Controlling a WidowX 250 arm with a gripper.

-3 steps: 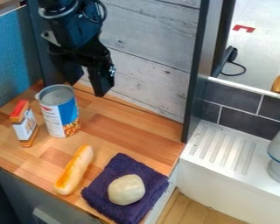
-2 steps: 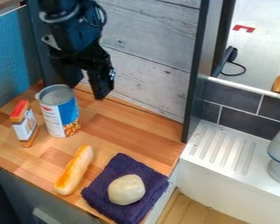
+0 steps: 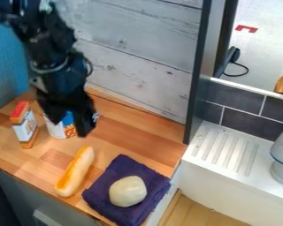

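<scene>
I will move the long bread roll [image 3: 76,171] to another spot on the wooden counter, so my gripper will grab it around its middle next.
The black gripper [image 3: 67,127] hangs open over the left part of the wooden counter, overlapping the can [image 3: 62,130] and hiding its top. Blue and white parts of the can show between and below the fingers; whether they touch it I cannot tell. Left of the can stands a small box [image 3: 25,125] with an orange-red top. In front of the gripper lies a long bread roll [image 3: 76,171]. Right of the roll, a pale round lump [image 3: 128,191] rests on a dark purple folded cloth [image 3: 151,175].
A grey plank wall [image 3: 141,53] rises behind the counter [image 3: 129,132], with a dark upright post [image 3: 198,75] at its right end. Beyond it are a white ridged sink ledge [image 3: 227,148] and a pale rounded object [image 3: 282,154]. Blue panelling stands at the left.
The arm has swung down and forward, toward the left of the view. Its gripper, earlier behind and right of the can, now overlaps it. The objects on the counter have not visibly moved.
</scene>
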